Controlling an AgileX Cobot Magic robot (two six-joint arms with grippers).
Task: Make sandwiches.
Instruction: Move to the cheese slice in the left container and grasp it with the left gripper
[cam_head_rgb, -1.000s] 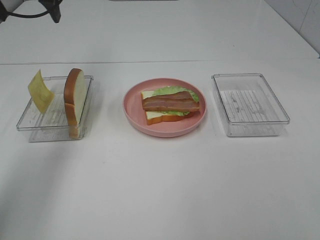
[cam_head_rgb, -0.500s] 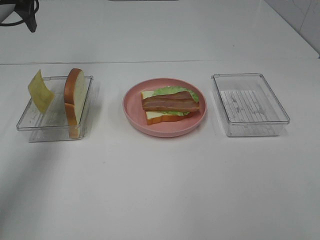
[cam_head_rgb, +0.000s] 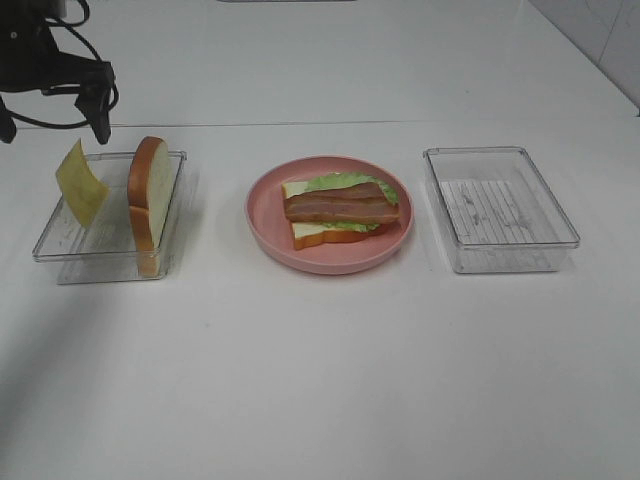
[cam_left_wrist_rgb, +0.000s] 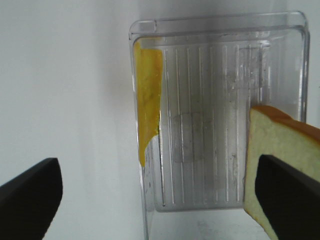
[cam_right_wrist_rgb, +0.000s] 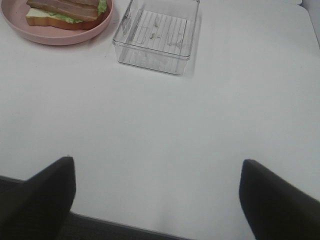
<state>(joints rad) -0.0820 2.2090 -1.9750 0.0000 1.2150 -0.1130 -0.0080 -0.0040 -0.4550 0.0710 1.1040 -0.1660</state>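
Observation:
Next, my left gripper grabs the cheese square by its top corner, which stands up above the tray side it leans on.
The sandwich stack lies on the round pink plate: a bread slice at the bottom, green lettuce, then brown meat strips on top. It also shows in the right wrist view. A second bread slice stands on edge in the left clear tray, with a yellow cheese square leaning on the tray's far-left wall. My left gripper is open and empty above the tray's back end. In the left wrist view, the gripper spans the cheese and the bread. My right gripper is open and empty over bare table.
An empty clear tray stands right of the plate and also shows in the right wrist view. The white table stretches bare in front. A wall edge runs behind the trays.
My left gripper has come down and to the right from the top left corner, and now hangs over the back of the left tray. Nothing else has moved.

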